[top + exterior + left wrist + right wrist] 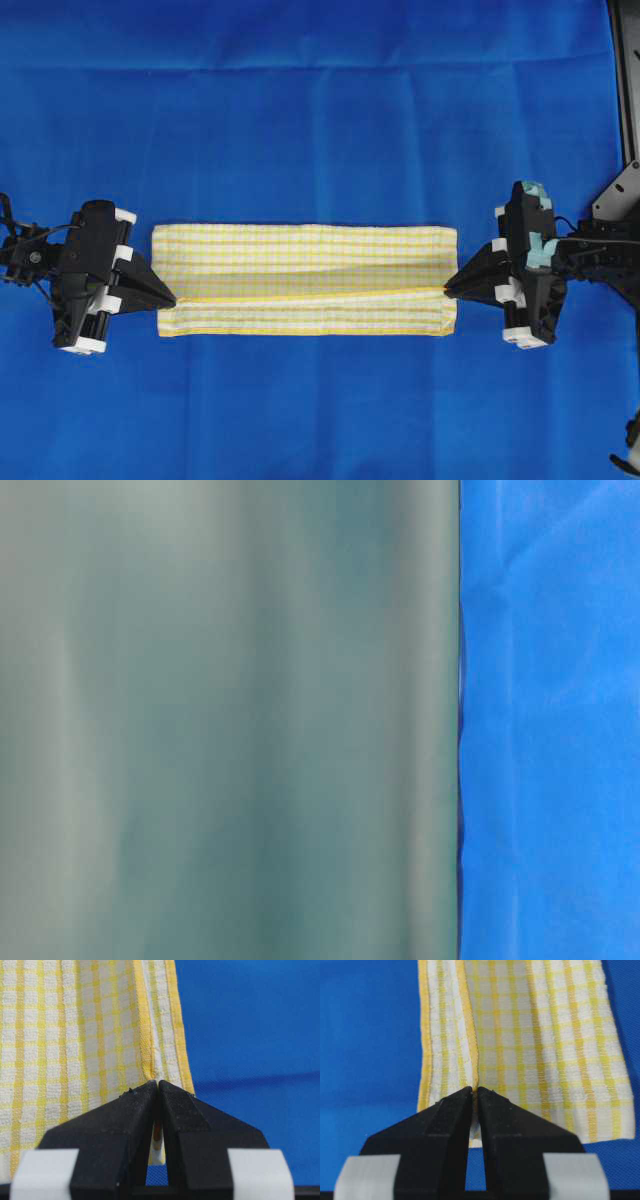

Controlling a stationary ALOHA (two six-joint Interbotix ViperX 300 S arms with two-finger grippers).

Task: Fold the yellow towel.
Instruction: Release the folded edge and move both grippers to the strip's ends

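Observation:
The pinched yellow hem (200, 300) rests over the lower strip (215, 318) and would stay there, so it is time for my left gripper to release the hem.
The yellow towel (300, 278) lies as a long, narrow, folded strip across the middle of the blue sheet. Its upper layer's yellow hem runs lengthwise above a lower strip. My left gripper (172, 298) is shut on the towel's hem at its left end; the left wrist view shows the cloth (75, 1035) pinched between the black fingertips (157, 1082). My right gripper (447, 289) is shut on the hem at the right end; the right wrist view shows the towel (535, 1035) pinched at the tips (474, 1090).
A large plain blue sheet (320, 110) covers the table all around the towel. A dark frame (625, 80) stands at the far right edge. The table-level view is mostly blocked by a blurred grey-green surface (220, 720), with blue sheet (550, 720) at its right.

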